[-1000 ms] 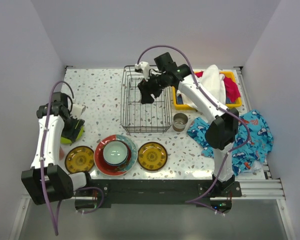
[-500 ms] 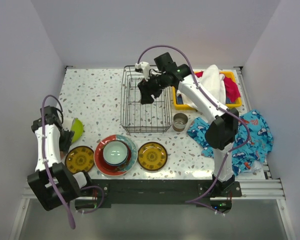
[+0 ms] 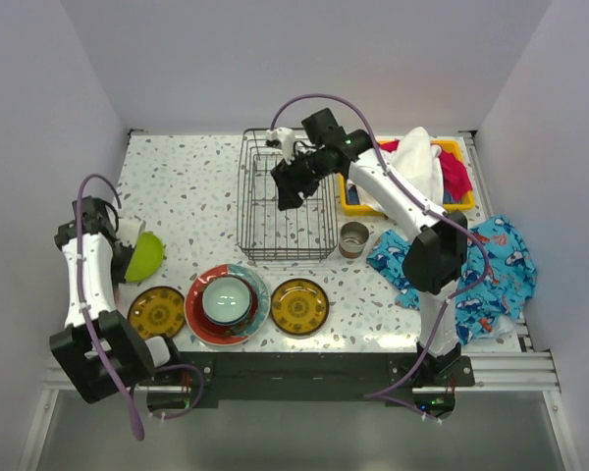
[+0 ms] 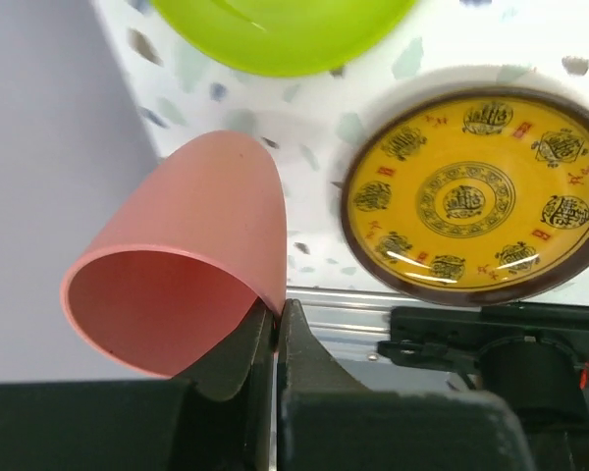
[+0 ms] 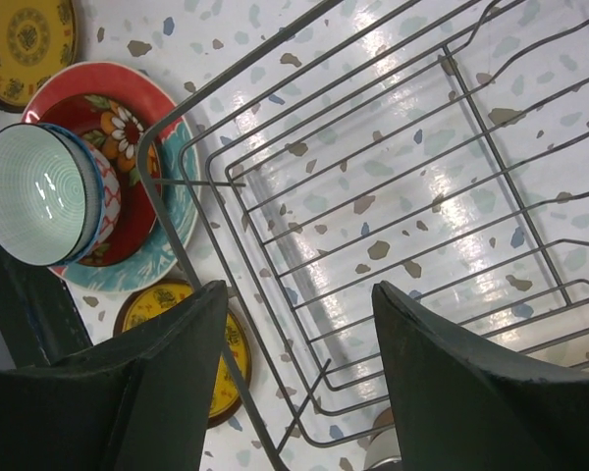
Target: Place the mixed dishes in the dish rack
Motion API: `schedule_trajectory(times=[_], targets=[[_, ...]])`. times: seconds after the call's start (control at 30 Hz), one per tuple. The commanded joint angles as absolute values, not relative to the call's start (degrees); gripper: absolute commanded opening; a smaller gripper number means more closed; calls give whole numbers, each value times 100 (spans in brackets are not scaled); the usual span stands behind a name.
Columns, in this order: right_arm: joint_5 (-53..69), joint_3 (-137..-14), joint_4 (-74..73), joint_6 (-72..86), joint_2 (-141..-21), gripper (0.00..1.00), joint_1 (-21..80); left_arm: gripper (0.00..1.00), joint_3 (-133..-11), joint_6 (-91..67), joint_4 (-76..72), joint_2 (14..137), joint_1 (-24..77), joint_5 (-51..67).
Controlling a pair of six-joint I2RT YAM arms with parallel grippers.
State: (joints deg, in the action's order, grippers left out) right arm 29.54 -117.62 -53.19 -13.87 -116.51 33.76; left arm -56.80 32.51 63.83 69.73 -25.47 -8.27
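Note:
The pink cup needs to be reached and grabbed around its base end by my right gripper. The cup's rim then stays free, so the cup can be loaded upside down into the rack.
In the left wrist view my left gripper (image 4: 278, 314) is shut on the rim of a pink cup (image 4: 196, 245), which lies tilted with its mouth toward the camera. Beyond it are the lime-green plate (image 4: 275, 29) and an amber patterned plate (image 4: 476, 196). My right gripper (image 5: 299, 324) hangs open and empty above the wire dish rack (image 5: 393, 196), which holds nothing. From above, the rack (image 3: 287, 201) stands mid-table. In front of it lie a red teal-rimmed plate (image 3: 201, 319) carrying a pale green bowl (image 3: 227, 299), and a second amber plate (image 3: 299, 306); a metallic cup (image 3: 354, 238) stands to the right of the rack.
A yellow bin (image 3: 454, 149) with cloths stands at the back right. The blue fish-print cloth (image 3: 481, 265) lies at the right edge. The left arm (image 3: 83, 265) sits close to the left wall and the table's near-left corner.
My left arm swung back toward the near-left corner, away from the lime-green plate, and its jaws shut on the pink cup's rim. The right gripper stayed over the rack.

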Motion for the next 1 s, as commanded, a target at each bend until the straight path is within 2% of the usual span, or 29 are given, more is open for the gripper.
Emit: schedule_trajectory(times=[0.0, 0.07, 0.1, 0.17, 0.27, 0.3, 0.33, 0.4, 0.5, 0.67, 0.73, 0.97], targets=[[3058, -11997, -5195, -680, -11478, 68, 3340, 0, -7079, 3699, 6942, 7022, -2137, -598], [3346, -12059, -4915, -48, -11584, 81, 3217, 0, -7565, 3726, 7110, 7075, -1490, -694], [3592, -12024, -4722, 774, -11593, 83, 3043, 0, -8002, 3761, 7058, 7075, -1311, -651], [4128, -12058, -4132, 1368, -11732, 87, 2884, 0, -8269, 3788, 6630, 7023, -734, -712], [5139, -12025, -3203, 2554, -11926, 87, 2672, 0, -7956, 4025, 5500, 6672, 302, -1343], [5716, -11893, -2782, 3637, -11962, 90, 2576, 0, -7415, 4321, 5084, 6323, 525, -1701], [5957, -11718, -1681, 4343, -12005, 99, 2540, 0, -7096, 4516, 4680, 6145, 745, -1879], [6178, -11399, -1073, 5288, -12067, 99, 2514, 0, -6141, 5155, 3406, 5689, 1404, -2501], [6267, -11268, -573, 5780, -12067, 99, 2505, 0, -5059, 5964, 1762, 5267, 2073, -2960], [5854, -11224, -730, 6275, -12199, 99, 2487, 0, -3746, 7521, -1004, 4931, 3188, -3252], [5818, -11040, -389, 6564, -12191, 99, 2496, 0, -3367, 7962, -1440, 5027, 3513, -3243], [5713, -11223, -202, 6785, -12331, 99, 2601, 0, -3420, 7909, -2255, 5871, 4253, -3393]])
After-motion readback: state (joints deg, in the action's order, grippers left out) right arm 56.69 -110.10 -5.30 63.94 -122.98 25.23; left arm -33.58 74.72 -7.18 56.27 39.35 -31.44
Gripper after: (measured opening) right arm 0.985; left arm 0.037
